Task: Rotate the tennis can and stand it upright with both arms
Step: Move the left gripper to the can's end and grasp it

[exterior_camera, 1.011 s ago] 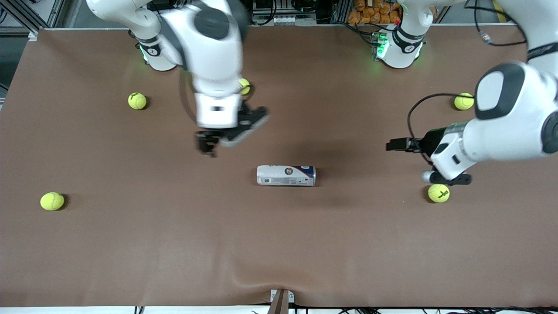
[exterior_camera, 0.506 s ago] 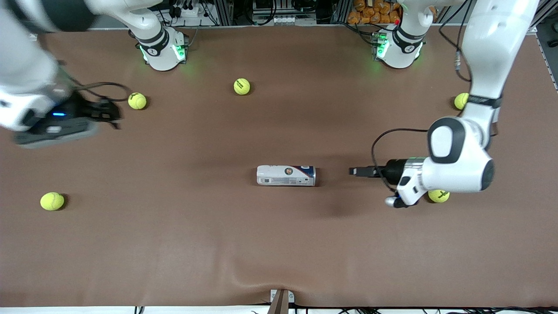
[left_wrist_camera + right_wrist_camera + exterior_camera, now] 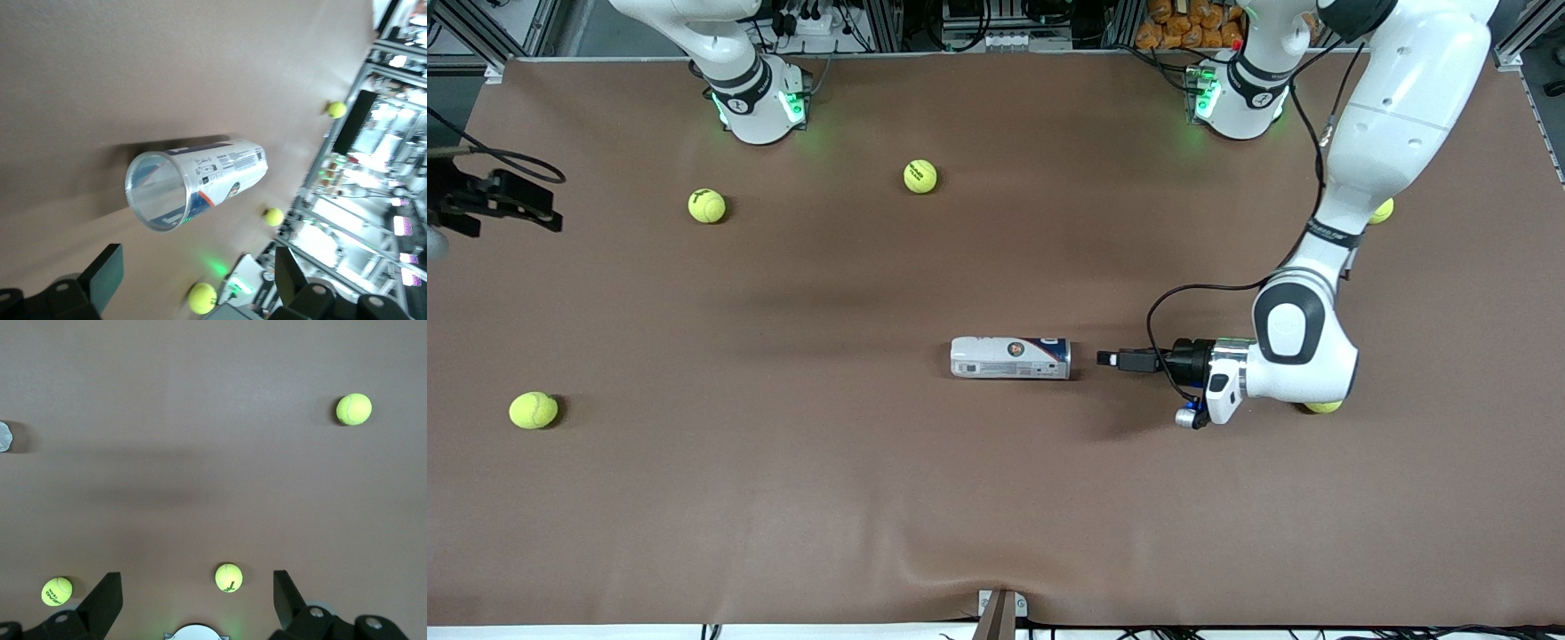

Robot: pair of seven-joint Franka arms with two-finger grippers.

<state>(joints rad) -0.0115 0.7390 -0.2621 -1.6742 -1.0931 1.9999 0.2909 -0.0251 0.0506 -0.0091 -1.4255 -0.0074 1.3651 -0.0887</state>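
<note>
I will pick up the tennis can with my left gripper next, by its clear opening's rim [image 3: 1069, 359] [image 3: 157, 191], to stand it upright on the tabletop.
The tennis can [image 3: 1009, 357] lies on its side in the middle of the brown table. Its label is white and dark blue with a round red logo. My left gripper [image 3: 1106, 358] is low over the table just off the can's end that points toward the left arm's end, apart from it. In the left wrist view the can [image 3: 193, 183] shows its open clear mouth, and the left gripper [image 3: 198, 280] is open and empty. My right gripper [image 3: 547, 213] is over the right arm's end of the table. In its own view the right gripper [image 3: 197, 597] is open and empty.
Tennis balls lie on the table: one [image 3: 707, 205] and another [image 3: 920, 176] near the right arm's base, one [image 3: 534, 410] toward the right arm's end, one [image 3: 1384, 212] and one [image 3: 1321, 407] partly hidden by the left arm. The cloth bulges at the table's near edge [image 3: 925, 560].
The right arm has swung from over the middle out to its own end of the table. The left gripper has come down and moved close to the can's end.
</note>
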